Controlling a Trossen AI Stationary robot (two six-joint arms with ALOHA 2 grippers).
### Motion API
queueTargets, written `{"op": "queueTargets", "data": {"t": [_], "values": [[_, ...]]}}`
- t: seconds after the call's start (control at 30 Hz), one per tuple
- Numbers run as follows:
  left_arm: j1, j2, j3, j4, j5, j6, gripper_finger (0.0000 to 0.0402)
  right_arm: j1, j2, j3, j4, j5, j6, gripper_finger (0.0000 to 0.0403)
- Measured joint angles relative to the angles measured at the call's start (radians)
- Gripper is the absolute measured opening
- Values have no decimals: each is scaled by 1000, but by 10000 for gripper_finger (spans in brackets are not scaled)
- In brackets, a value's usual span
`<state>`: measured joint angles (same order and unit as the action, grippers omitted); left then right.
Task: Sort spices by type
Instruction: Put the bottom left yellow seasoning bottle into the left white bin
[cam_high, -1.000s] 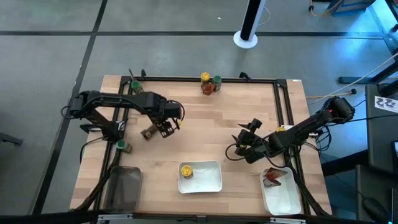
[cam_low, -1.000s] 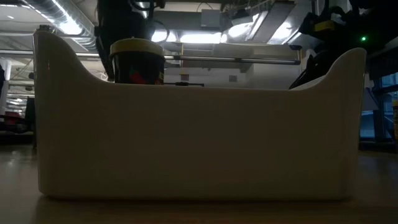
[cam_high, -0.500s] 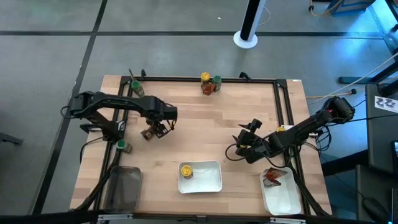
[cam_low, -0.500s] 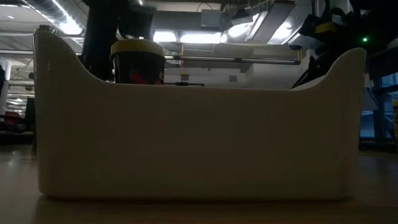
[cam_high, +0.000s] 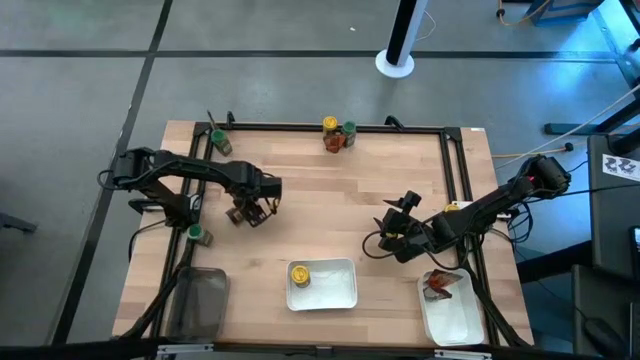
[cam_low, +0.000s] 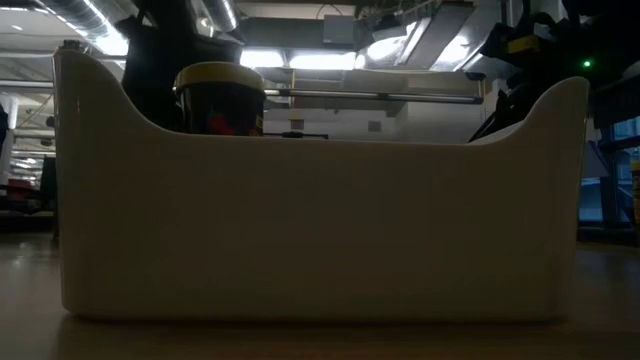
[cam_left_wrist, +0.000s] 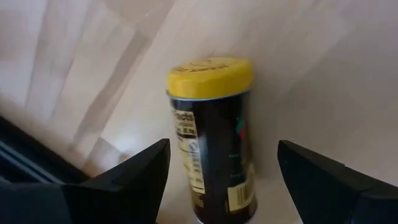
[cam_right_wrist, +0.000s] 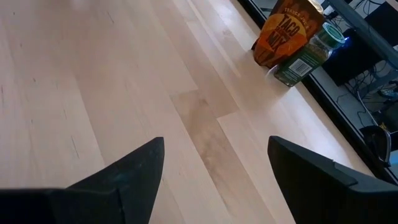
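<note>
The lying jar's dark body (cam_left_wrist: 216, 155) is still below my left gripper's fingers, so my left gripper should go lower before it closes on the jar.
A dark jar with a yellow cap (cam_left_wrist: 214, 149) lies on its side on the wood at the table's left (cam_high: 237, 214). My left gripper (cam_left_wrist: 222, 149) points down over it, open, one finger on either side of the jar's body and apart from it; in the high view it shows as my left gripper (cam_high: 252, 208). My right gripper (cam_high: 395, 236) waits open above bare wood right of centre (cam_right_wrist: 216, 146). Another yellow-capped jar (cam_high: 299, 274) stands in the middle white tray (cam_high: 335, 290). A red-orange packet (cam_high: 438, 287) lies in the right white tray (cam_high: 455, 318).
At the far edge stand a yellow-capped jar (cam_high: 330, 125), a green-capped jar (cam_high: 349, 130) and a taco packet (cam_right_wrist: 283, 34). Green-capped jars (cam_high: 218, 140) (cam_high: 197, 235) stand by the left rail. A dark bin (cam_high: 196, 300) sits at the near left. The tray's wall (cam_low: 320, 230) fills the low view.
My left gripper has come down and gone toward the table's left edge, until its fingers stand about the lying yellow-capped jar. The jar has stayed where it was.
</note>
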<state>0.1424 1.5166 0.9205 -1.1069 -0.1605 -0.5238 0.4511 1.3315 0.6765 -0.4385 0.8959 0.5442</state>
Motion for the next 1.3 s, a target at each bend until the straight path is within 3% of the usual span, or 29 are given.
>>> {"op": "queueTargets", "data": {"t": [0.53, 0.77, 1.17, 1.3], "values": [[5, 0, -104, 199, -18, 9, 278, 0, 0, 0, 1, 0, 0, 286], [4, 0, -180, 304, 31, 29, 276, 0, 0, 0, 1, -18, 0, 286], [0, -2, -155, 339, 45, 104, 176, 0, 0, 0, 2, -18, 0, 286], [-12, -25, -115, 332, 42, 106, 165, 0, 0, 0, 2, -18, 0, 286]]}}
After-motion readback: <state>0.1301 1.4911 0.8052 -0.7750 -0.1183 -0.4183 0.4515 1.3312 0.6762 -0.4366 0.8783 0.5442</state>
